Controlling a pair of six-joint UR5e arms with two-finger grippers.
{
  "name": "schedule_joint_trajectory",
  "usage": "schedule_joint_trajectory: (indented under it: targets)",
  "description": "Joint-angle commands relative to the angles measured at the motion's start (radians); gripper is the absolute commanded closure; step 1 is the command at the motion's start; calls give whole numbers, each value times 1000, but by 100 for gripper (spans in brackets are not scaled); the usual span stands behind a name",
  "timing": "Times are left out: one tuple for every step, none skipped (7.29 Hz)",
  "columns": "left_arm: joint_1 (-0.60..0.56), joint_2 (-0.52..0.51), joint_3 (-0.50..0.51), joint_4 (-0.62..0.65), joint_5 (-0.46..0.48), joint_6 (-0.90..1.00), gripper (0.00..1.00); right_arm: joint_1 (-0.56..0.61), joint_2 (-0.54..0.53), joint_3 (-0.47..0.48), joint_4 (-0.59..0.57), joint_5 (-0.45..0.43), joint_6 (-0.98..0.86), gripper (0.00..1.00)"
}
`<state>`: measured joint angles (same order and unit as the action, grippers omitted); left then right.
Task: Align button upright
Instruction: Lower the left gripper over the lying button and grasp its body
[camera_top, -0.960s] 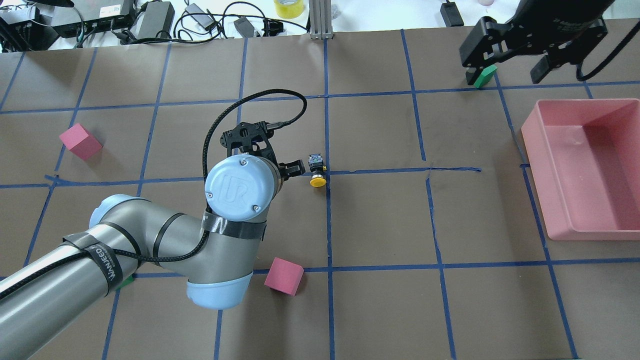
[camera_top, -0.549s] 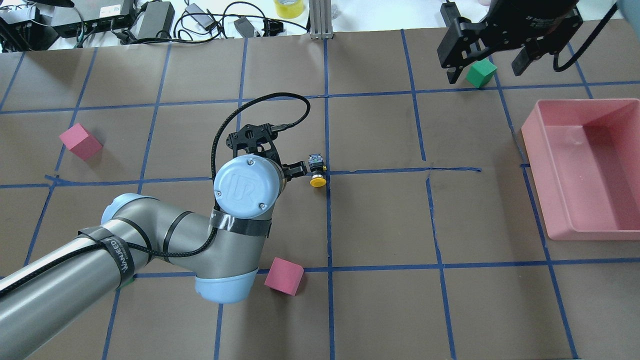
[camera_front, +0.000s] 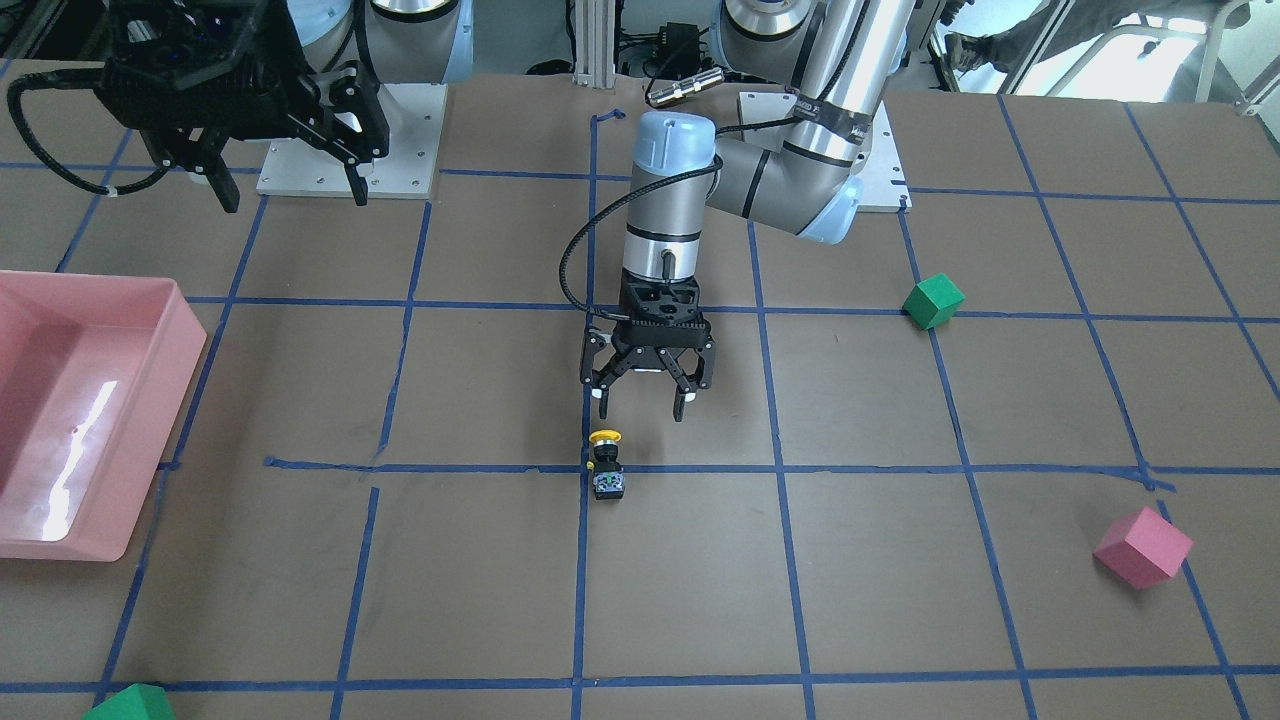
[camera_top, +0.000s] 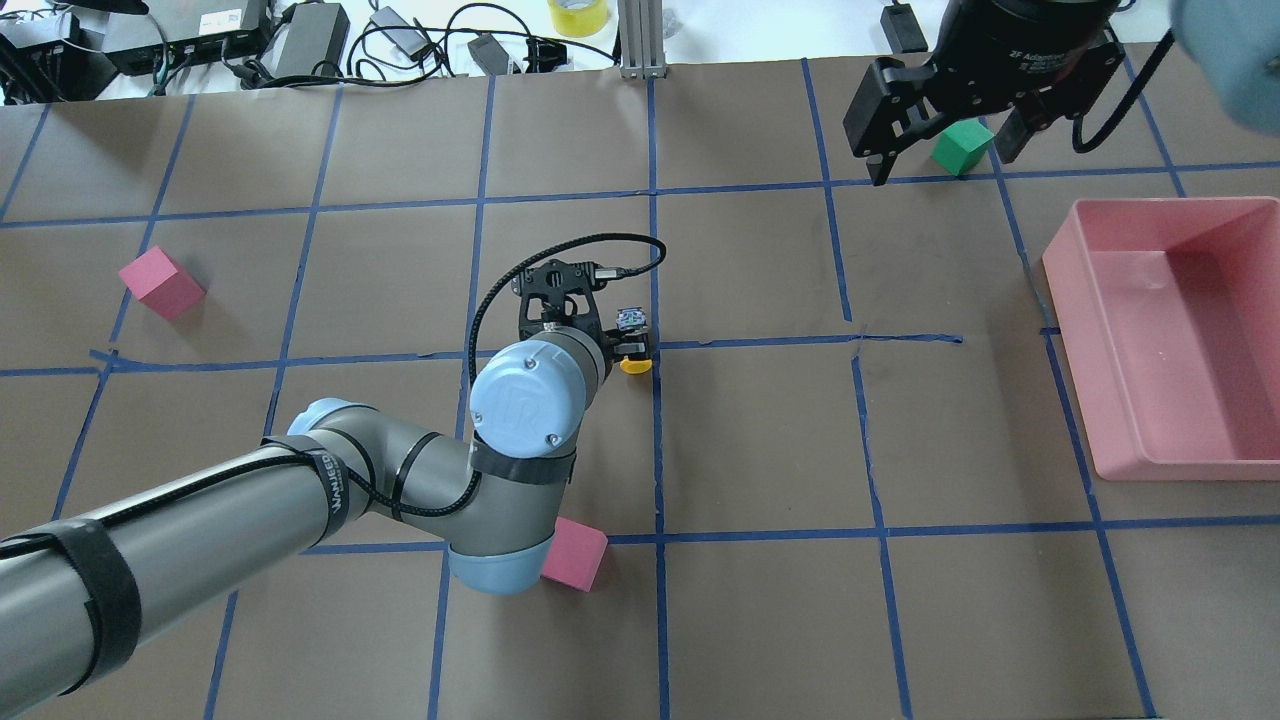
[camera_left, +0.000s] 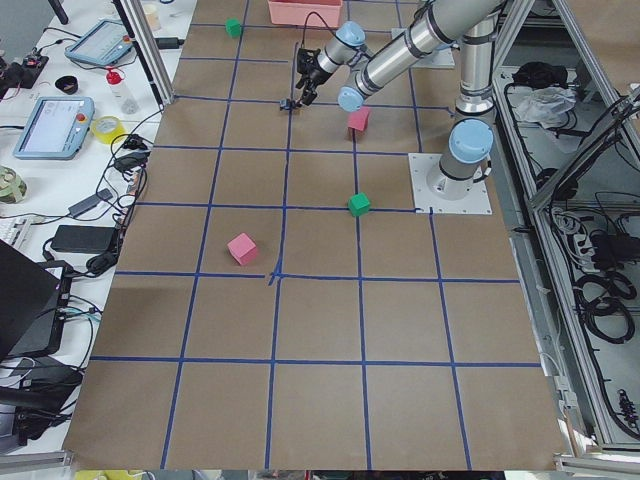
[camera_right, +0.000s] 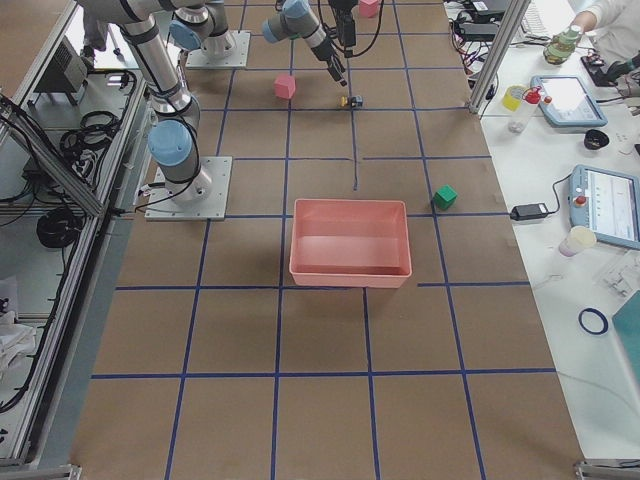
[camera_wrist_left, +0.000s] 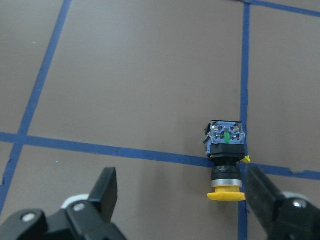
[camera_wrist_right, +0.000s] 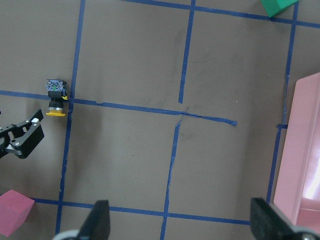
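Note:
Next, my left gripper grabs the button by its yellow cap (camera_front: 605, 437) (camera_wrist_left: 226, 194). That leaves the button's blue and black base free to stand on the tabletop.
The button (camera_front: 606, 466) lies on its side on a blue tape crossing, with its yellow cap toward the robot and its grey-white base away. It also shows in the overhead view (camera_top: 632, 342), the left wrist view (camera_wrist_left: 226, 160) and the right wrist view (camera_wrist_right: 56, 96). My left gripper (camera_front: 640, 405) is open and empty, pointing down just on the robot's side of the button. In the left wrist view the button lies ahead of the fingers (camera_wrist_left: 102, 192), nearer the right-hand one. My right gripper (camera_top: 940, 165) is open and empty, high over the right.
A pink bin (camera_top: 1160, 205) stands at the right edge. A green cube (camera_top: 962, 147) lies well beyond the right gripper, at the far side. Pink cubes lie at the far left (camera_top: 160, 283) and beside the left arm's elbow (camera_top: 580, 555). Another green cube (camera_front: 932, 300) lies near the left arm's base.
My left arm has swung right and its wrist has turned, bringing the gripper up to the button. My right gripper has moved left. The button has not moved.

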<state>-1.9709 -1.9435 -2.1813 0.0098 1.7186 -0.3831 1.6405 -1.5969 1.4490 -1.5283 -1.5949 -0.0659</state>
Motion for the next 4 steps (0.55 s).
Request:
schedule_joint_trajectory:
  targets:
    - [-43, -104, 0, 163, 10, 18, 9, 1, 0, 1, 0, 0, 0, 0]
    - [-46, -141, 0, 215, 37, 13, 9, 1, 0, 2, 0, 1, 0, 0]
    - [-49, -172, 0, 263, 39, 7, 10, 1, 0, 2, 3, 4, 0, 0]
    - [-52, -193, 2, 275, 41, 7, 19, 1, 0, 4, 2, 3, 0, 0]
